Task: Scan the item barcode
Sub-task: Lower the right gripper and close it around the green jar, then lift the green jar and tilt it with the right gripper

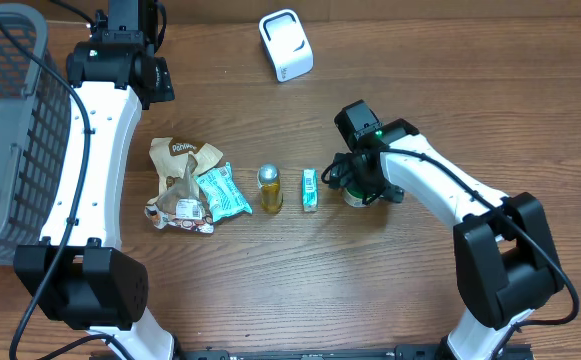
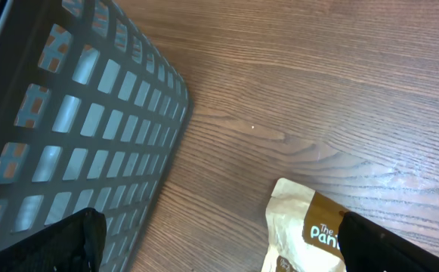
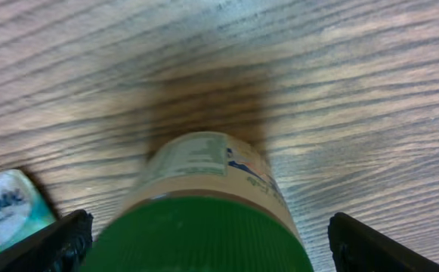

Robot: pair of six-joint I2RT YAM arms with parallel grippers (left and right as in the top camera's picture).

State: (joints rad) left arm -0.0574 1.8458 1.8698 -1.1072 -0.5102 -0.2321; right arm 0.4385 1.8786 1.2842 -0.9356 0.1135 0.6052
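The green lid (image 1: 357,190) (image 3: 204,234) sits deep between the open fingers of the robot's right gripper, level with the lid's sides, so the right gripper needs to close on it.
A jar with a green ribbed lid (image 3: 204,234) and a pale label stands on the wooden table, at the right end of a row of items (image 1: 353,197). My right gripper (image 3: 219,249) hangs over it, open, one finger on each side of the lid and a gap at both sides (image 1: 355,185). No barcode is readable on the label. The white scanner (image 1: 286,45) sits at the back of the table. My left gripper (image 2: 219,249) is open and empty at the back left (image 1: 153,80), beside the basket and above the top of a brown paper bag (image 2: 310,227).
A grey mesh basket (image 1: 5,120) fills the far left (image 2: 68,121). In the row lie a crumpled brown bag (image 1: 180,160), a teal packet (image 1: 220,192), a small yellow bottle with a silver cap (image 1: 270,188) and a green box (image 1: 310,189) right beside the jar.
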